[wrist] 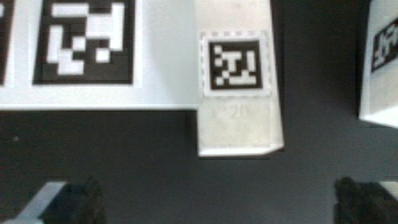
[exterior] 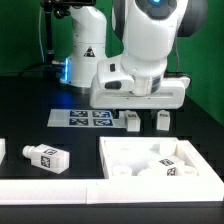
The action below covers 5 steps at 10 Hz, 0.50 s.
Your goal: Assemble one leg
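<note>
I will next use my gripper to grab the white leg by its end with the square tag (exterior: 132, 119) (wrist: 235, 68), so that I can assemble one leg.
A white leg (wrist: 237, 90) with a square tag lies just beyond my gripper (wrist: 217, 205), right beside the marker board (wrist: 89, 50). A second leg (wrist: 379, 70) shows at the frame's edge. My gripper is open and empty, and its dark fingertips (wrist: 71, 200) are wide apart and touch nothing. In the exterior view the two legs (exterior: 132, 121) (exterior: 162, 120) lie flat under the arm's white hand (exterior: 135, 88). One of my fingers can be made out there. A third leg (exterior: 45, 158) lies on its side at the exterior view's left.
The wide white tray-like panel (exterior: 118, 150) lies at the front on the exterior view's right, with tagged white parts (exterior: 165, 166) inside it. The marker board (exterior: 85, 117) lies flat behind it. Another white piece (exterior: 2, 152) shows at the left edge.
</note>
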Each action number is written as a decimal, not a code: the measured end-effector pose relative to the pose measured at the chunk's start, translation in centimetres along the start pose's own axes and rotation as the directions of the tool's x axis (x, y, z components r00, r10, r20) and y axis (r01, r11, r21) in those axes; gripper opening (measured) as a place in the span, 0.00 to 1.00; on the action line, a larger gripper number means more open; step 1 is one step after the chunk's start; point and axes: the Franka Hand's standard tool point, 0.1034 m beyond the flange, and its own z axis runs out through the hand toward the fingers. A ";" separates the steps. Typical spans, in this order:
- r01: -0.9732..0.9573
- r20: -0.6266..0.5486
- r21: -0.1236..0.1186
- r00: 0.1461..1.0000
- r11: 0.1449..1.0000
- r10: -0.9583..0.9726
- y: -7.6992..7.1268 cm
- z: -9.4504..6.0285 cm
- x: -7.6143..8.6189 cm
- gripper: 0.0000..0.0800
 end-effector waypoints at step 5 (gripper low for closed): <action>-0.009 0.240 -0.006 0.971 1.000 0.010 -1.0 0.7 -0.4 0.81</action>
